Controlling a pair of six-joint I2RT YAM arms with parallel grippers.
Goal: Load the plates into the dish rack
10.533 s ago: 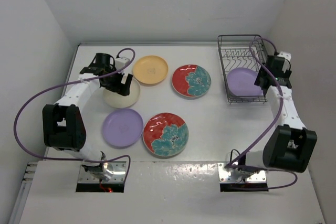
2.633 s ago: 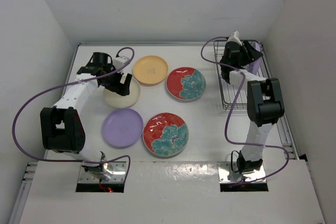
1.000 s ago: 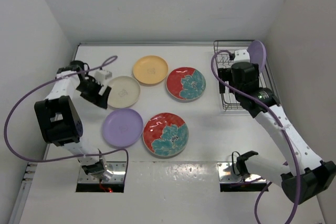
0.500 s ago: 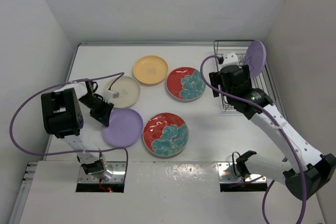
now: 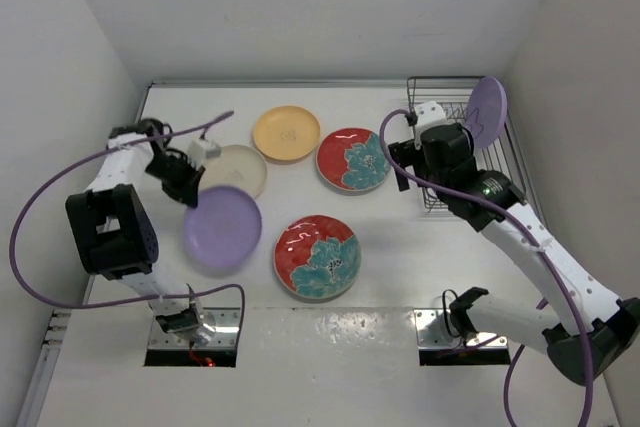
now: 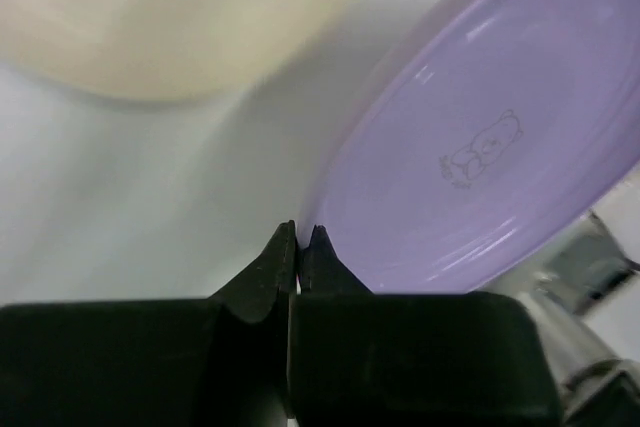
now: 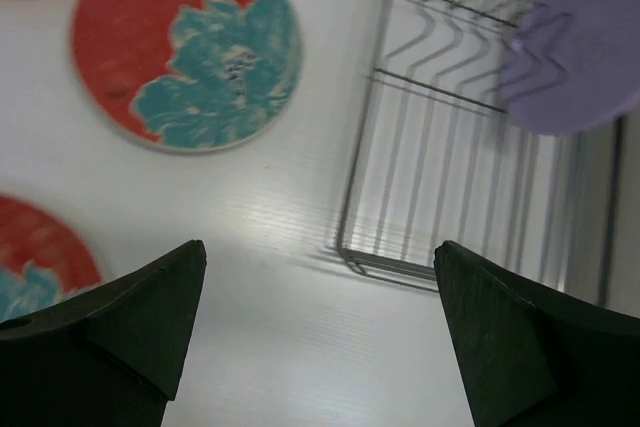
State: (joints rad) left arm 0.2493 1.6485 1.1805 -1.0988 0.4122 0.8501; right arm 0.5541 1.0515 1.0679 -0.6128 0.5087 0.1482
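Note:
Next, the right gripper grabs the held lilac plate by its free rim (image 5: 257, 231), and the opposite edge stays free to enter the rack (image 5: 432, 197).
My left gripper (image 5: 189, 195) is shut on the left rim of a lilac plate (image 5: 222, 228), which is tilted up off the table. In the left wrist view the fingertips (image 6: 300, 239) pinch that rim of the lilac plate (image 6: 500, 157), with the cream plate (image 6: 170, 17) behind. My right gripper (image 5: 402, 172) hangs open and empty over bare table by the near left corner of the dish rack (image 5: 432, 197). A second lilac plate (image 5: 487, 107) stands upright in the rack. In the right wrist view the open gripper (image 7: 320, 257) sits below the rack (image 7: 370, 147).
On the table lie a cream plate (image 5: 238, 167), an orange-yellow plate (image 5: 286, 133) and two red floral plates (image 5: 353, 159) (image 5: 317, 256). Walls close in on the left, back and right. Purple cables loop off both arms.
The left gripper has shut on the lilac plate's rim and tipped the plate up, shifting it slightly left. The right arm has moved well left and nearer and risen, opening wider.

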